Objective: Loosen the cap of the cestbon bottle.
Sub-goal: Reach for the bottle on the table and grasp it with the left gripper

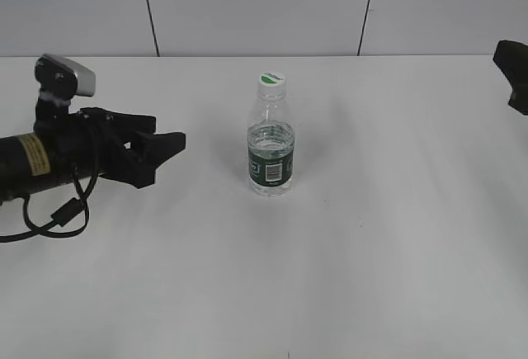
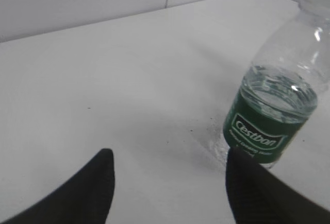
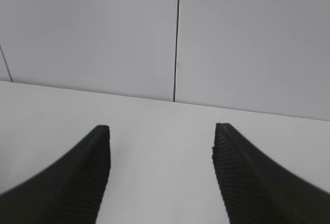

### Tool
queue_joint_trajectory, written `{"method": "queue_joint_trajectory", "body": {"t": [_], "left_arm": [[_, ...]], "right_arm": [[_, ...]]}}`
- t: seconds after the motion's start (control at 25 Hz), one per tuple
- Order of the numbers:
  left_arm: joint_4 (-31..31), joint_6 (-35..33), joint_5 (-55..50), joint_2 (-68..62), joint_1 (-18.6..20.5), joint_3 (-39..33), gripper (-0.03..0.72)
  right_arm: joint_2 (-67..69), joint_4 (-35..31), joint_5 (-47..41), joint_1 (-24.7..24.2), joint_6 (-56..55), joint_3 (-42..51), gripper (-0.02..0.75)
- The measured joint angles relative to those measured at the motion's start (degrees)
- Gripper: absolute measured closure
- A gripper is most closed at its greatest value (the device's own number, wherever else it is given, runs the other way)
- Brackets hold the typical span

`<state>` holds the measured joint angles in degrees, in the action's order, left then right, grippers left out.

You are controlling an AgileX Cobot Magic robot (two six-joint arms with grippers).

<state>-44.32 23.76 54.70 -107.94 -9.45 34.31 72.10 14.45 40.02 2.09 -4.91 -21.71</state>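
The left gripper takes hold of the bottle next by the straight sides at its green label band (image 1: 271, 168). The bottle's clear shoulder (image 1: 271, 108) slopes in toward the neck.
The cestbon bottle (image 1: 271, 146) stands upright near the middle of the white table, clear plastic with a dark green label band. Its white cap (image 1: 271, 80) with a green mark sits on the neck. The bottle also shows at the right of the left wrist view (image 2: 276, 116), with the cap cut off at the top edge. My left gripper (image 1: 163, 151) is open and empty, left of the bottle and apart from it; in the left wrist view (image 2: 167, 157) its right finger is close to the bottle's base. My right gripper (image 3: 161, 131) is open and empty, facing the back wall; it shows at the far right edge (image 1: 513, 68).
The white table (image 1: 396, 235) runs back to a pale panelled wall (image 1: 247, 4). A black cable (image 1: 58, 214) loops below the left arm. Small dark specks lie on the table near the bottle's base (image 2: 212, 123).
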Motion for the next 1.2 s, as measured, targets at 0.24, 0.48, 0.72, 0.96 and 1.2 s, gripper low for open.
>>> {"method": "queue_joint_trajectory", "body": {"t": [0.24, 0.48, 0.72, 0.96, 1.2], "left_arm": [[-14.21, 8.02, 0.31, -4.64, 0.00, 7.85, 0.265], [-23.59, 10.68, 4.12, -9.36, -0.07, 14.70, 0.265], [-29.10, 11.23, 6.75, -14.55, -0.74, 20.82, 0.265], [-30.98, 11.31, 9.62, -19.06, -2.25, 26.07, 0.263], [-31.47, 11.31, 6.72, -21.52, -6.70, 29.36, 0.259]], "right_arm": [[0.06, 1.09, -2.51, 0.00, -1.55, -1.28, 0.255], [0.16, 1.42, -4.00, 0.00, -1.75, -1.28, 0.255], [0.16, 2.67, -4.13, 0.00, -1.82, -1.28, 0.255], [0.16, 2.84, -4.13, 0.00, -1.87, -1.28, 0.255], [0.16, 2.94, -4.13, 0.00, -1.87, -1.28, 0.255]]}}
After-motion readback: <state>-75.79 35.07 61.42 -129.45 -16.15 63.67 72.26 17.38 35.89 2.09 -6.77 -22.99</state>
